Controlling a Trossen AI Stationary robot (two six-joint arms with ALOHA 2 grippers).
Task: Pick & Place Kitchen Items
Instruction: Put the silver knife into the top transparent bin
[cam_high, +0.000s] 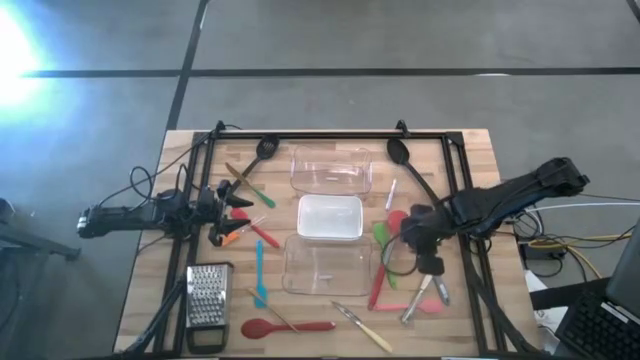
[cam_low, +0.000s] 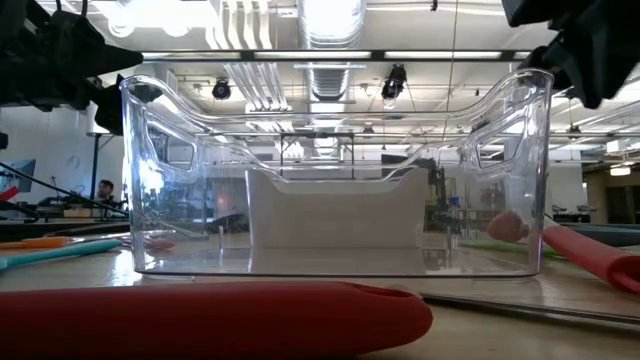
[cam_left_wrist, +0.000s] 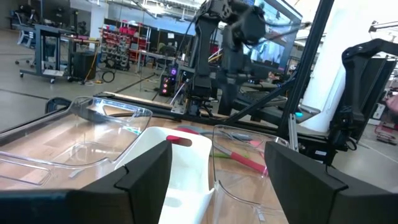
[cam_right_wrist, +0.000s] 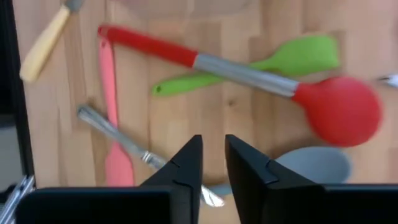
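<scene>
Next, my right gripper grabs the metal tool by its handle (cam_high: 409, 314) to place it in a clear tub.
Slim utensils lie flat on the wooden table around two clear tubs and a white one. My right gripper (cam_high: 414, 240) (cam_right_wrist: 212, 155) points down above the right-hand group, its fingers slightly apart with nothing between them. Under it lie a red spoon with a metal shaft (cam_right_wrist: 336, 109), a green spatula (cam_right_wrist: 292, 59), a pink spatula (cam_right_wrist: 112, 124), a metal tool (cam_right_wrist: 121, 137) and a grey spoon (cam_right_wrist: 311, 165). My left gripper (cam_high: 232, 208) (cam_left_wrist: 214, 177) waits level at the table's left, open and touching nothing.
The tubs (cam_high: 331, 168) (cam_high: 330, 217) (cam_high: 325, 265) stand in a row down the middle. A steel grater (cam_high: 207, 300), a red spoon (cam_high: 285, 326), a teal tool (cam_high: 259, 270) and a wood-handled tool (cam_high: 365, 328) lie near the front. A black slotted spoon (cam_high: 262, 152) and a ladle (cam_high: 405, 160) lie at the back.
</scene>
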